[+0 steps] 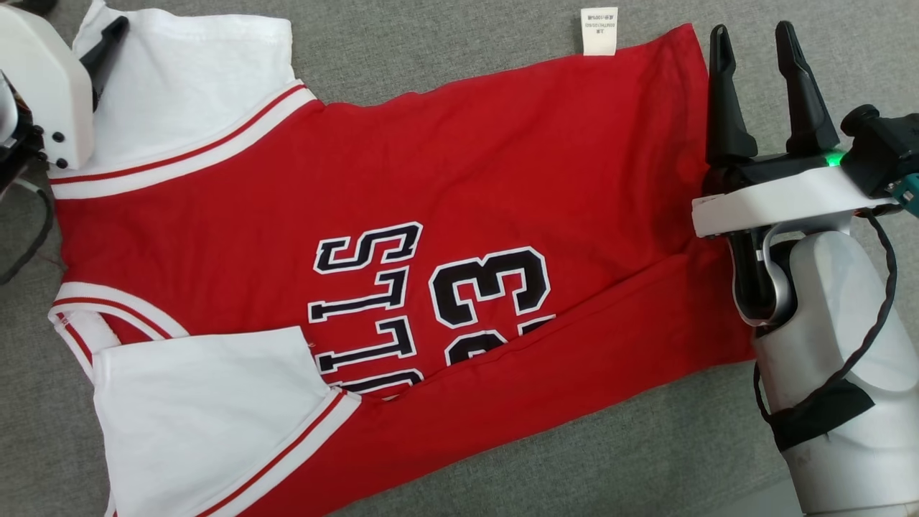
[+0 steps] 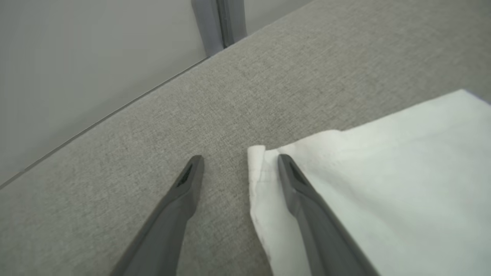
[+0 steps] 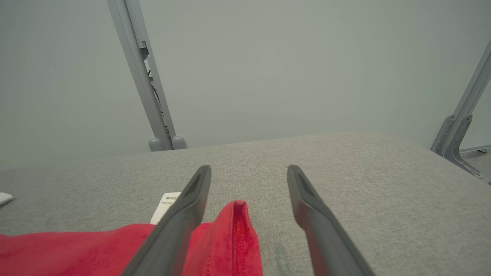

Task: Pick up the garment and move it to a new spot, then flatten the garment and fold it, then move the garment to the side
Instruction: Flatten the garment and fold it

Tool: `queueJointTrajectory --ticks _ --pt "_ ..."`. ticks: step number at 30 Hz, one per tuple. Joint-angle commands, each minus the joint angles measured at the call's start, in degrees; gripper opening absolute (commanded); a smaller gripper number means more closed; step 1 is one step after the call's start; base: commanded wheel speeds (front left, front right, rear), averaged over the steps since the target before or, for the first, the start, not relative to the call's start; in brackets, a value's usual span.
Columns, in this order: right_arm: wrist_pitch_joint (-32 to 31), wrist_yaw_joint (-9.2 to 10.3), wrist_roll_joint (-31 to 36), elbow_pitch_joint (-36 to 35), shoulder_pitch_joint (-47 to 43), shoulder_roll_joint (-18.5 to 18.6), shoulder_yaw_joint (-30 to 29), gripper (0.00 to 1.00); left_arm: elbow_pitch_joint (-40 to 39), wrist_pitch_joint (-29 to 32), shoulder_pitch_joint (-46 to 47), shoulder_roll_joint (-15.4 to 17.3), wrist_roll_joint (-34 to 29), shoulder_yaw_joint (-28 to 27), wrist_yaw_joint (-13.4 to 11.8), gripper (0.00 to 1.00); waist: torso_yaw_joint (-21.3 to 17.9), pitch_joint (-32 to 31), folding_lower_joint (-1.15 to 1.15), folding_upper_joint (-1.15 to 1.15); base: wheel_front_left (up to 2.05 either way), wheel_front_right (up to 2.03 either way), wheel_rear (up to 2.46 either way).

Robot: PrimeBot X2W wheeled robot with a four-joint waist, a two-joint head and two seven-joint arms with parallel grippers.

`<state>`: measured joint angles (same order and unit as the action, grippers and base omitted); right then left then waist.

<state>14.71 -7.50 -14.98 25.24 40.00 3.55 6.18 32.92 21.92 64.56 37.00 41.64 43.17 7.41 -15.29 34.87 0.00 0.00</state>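
Note:
My left gripper grabs the jersey by the sleeve's far corner [image 1: 100, 10] next, where the hem edge lifts, since the white sleeve [image 1: 194, 82] lies flat on the tabletop.
The garment [image 1: 402, 237] is a red jersey with white sleeves and black lettering, lying spread sideways on the grey table with its near long edge folded over. My right gripper [image 1: 754, 43] stands open at the far right corner of the red hem [image 3: 234, 237], and that corner lies between its fingers. My left gripper [image 2: 239, 163] is open at the far corner of the upper white sleeve [image 2: 383, 184], one finger over the cloth and one over bare table. In the head view one dark fingertip [image 1: 108, 39] of the left gripper shows past its white wrist housing.
A white care label [image 1: 599, 30] sticks out from the jersey's far edge. The grey padded table [image 1: 445, 50] ends at a pale wall with grey metal posts [image 3: 142, 76]. Bare table lies to the right of the hem.

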Motion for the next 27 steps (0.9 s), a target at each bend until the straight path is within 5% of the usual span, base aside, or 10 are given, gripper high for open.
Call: queueJointTrajectory --ticks 1,9,27 --pt "0.55 0.02 0.16 0.27 0.77 0.08 -0.18 1.0 0.0 0.64 -0.8 -0.47 0.8 1.69 0.11 0.0 0.12 -0.09 0.0 0.0 0.0 0.0 0.0" --pt "-1.28 0.01 -0.38 3.72 1.62 2.52 -1.19 1.0 -0.56 -7.2 0.21 -2.0 4.39 3.48 0.06 0.0 3.65 -3.48 0.0 0.0 0.0 0.0 0.0" --pt "-19.03 0.02 -10.28 14.31 4.73 13.94 4.9 1.0 -6.77 -22.77 -7.87 -7.75 10.53 7.22 0.05 0.0 15.0 -10.99 0.0 0.0 0.0 0.0 0.0"
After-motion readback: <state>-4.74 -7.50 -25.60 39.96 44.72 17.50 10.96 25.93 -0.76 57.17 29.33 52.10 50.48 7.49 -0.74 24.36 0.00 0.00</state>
